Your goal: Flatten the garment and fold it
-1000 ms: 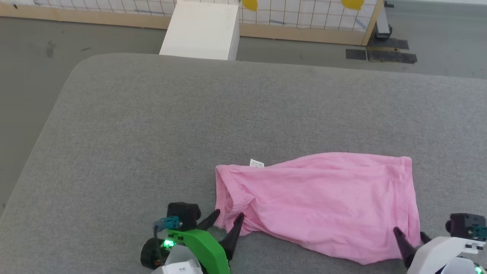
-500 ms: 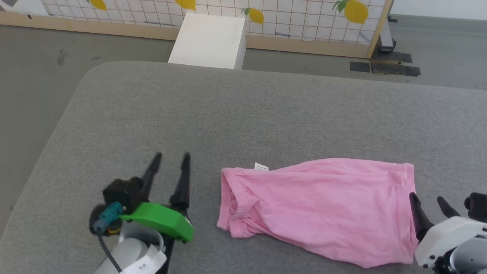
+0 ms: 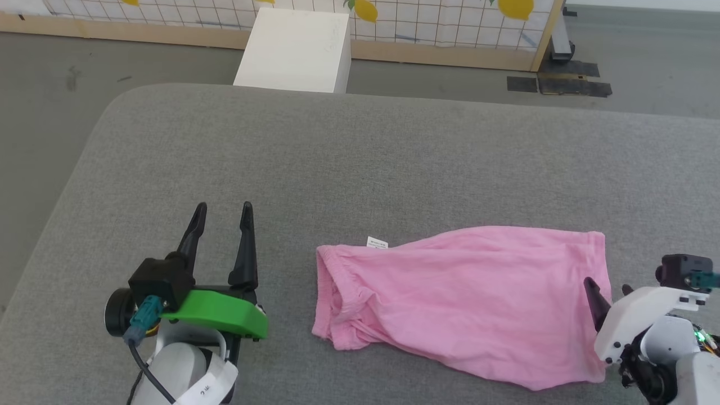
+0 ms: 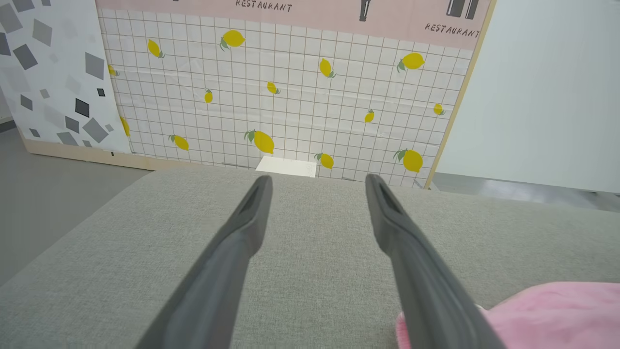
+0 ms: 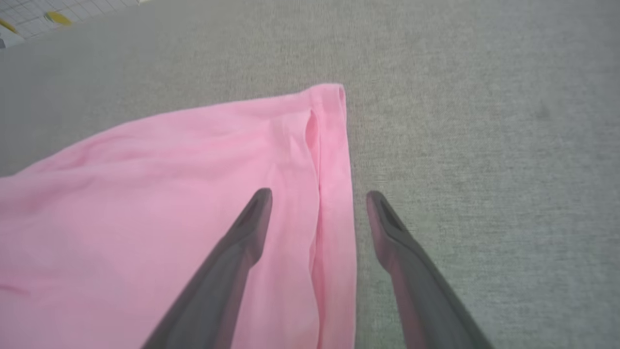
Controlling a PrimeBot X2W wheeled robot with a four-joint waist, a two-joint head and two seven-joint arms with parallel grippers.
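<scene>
I need to fold the pink shorts neatly, so next I should grab them with my right gripper by their folded hemmed leg edge (image 3: 594, 260) to fold the shorts (image 3: 467, 301).
The pink shorts (image 3: 467, 301) lie folded on the grey cushion (image 3: 360, 163), gathered waistband at the left, hemmed leg edge at the right, small white label (image 3: 377, 243) at the far edge. My left gripper (image 3: 223, 209) stands open over bare cushion, left of the waistband and apart from it; the left wrist view has the left gripper (image 4: 317, 180) with a pink corner of the shorts (image 4: 557, 315) at its lower right. My right gripper (image 3: 607, 286) is open by the hemmed edge; the right wrist view shows the right gripper (image 5: 319, 195) straddling the hem (image 5: 334, 194) of the shorts from above.
A white box (image 3: 292, 50) stands on the floor beyond the cushion's far edge, before a lemon-patterned panel (image 3: 439, 22). Dark floor tape (image 3: 557, 84) lies at the back right. The cushion's rounded left corner (image 3: 118, 107) drops to the grey floor.
My left gripper has risen from the waistband's near corner and swung left, off the shorts, fingers now pointing away. My right gripper rose a little along the hem. The camera shifted.
</scene>
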